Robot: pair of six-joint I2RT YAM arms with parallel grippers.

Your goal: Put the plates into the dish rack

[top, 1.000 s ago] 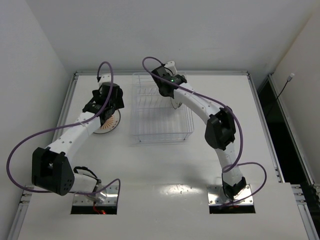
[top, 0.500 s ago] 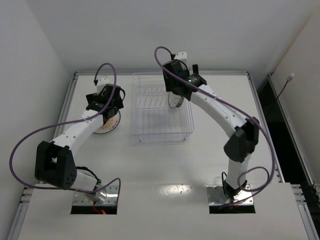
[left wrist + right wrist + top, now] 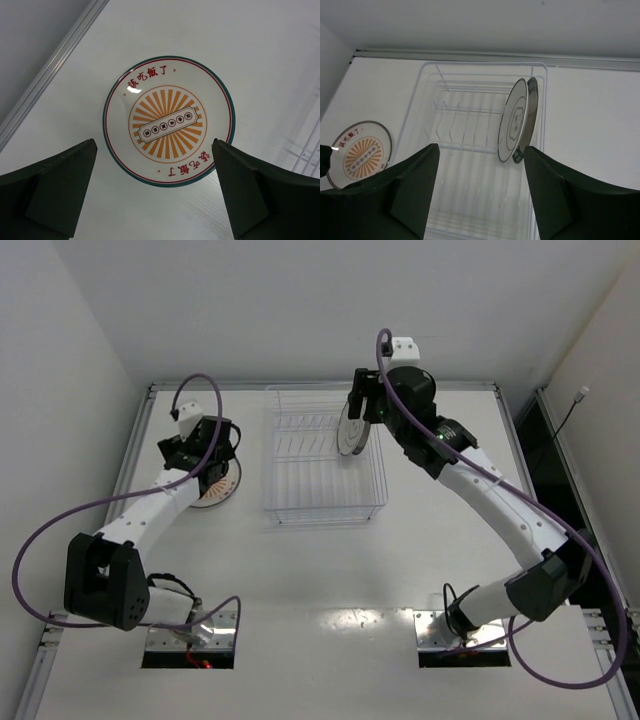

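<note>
The rack-side rim of the orange-rayed plate needs to stay free for handover, so my left gripper should next grab the plate by its rim, on the side away from the dish rack (image 3: 325, 510).
A white plate with orange rays and a dark rim (image 3: 169, 120) lies flat on the table left of the dish rack (image 3: 325, 510). My left gripper (image 3: 154, 165) hovers just above its near edge, open, both fingers clear of it; the top view shows that gripper (image 3: 200, 455) over this plate (image 3: 218, 488). Two plates stand on edge at the rack's right end: a grey-ringed one (image 3: 514, 122) and a darker one (image 3: 533, 105) behind it. My right gripper (image 3: 477, 165) is raised above the rack (image 3: 470, 65), open and empty, seen from above as the right gripper (image 3: 365, 408).
The wire rack's left and middle slots (image 3: 462, 125) hold nothing. A raised metal rail (image 3: 135, 455) borders the table on the left, and white walls close in behind and at both sides. Purple cables loop off both arms.
My right gripper let go of a plate in the rack and rose up and back to the right. My left gripper opened wider and shifted slightly left over the orange plate.
</note>
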